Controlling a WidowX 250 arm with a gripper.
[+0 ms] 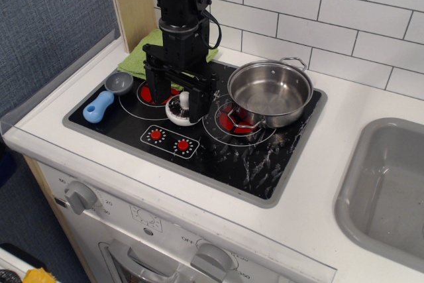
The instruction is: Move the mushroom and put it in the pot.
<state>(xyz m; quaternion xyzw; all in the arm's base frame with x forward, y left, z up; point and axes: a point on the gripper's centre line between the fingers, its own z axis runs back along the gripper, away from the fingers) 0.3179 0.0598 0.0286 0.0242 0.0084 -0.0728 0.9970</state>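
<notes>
My gripper grabs the white mushroom by its upright stem [184, 99] next, to put the mushroom in the pot [270, 92].
The white toy mushroom [181, 109] lies cap-down on the black stovetop, its stem pointing up. My black gripper [177, 103] has come down over it with its two fingers open, one on each side of the cap; the fingers [153, 89] stand apart from the stem and partly hide the cap. The shiny steel pot [270, 92] sits empty on the right burner, just right of the gripper.
A blue-handled grey scoop [106, 97] lies at the left of the stovetop [252, 164]. A green cloth [136, 63] lies behind the gripper. A grey sink [387, 190] is at the right. White tiled wall stands behind.
</notes>
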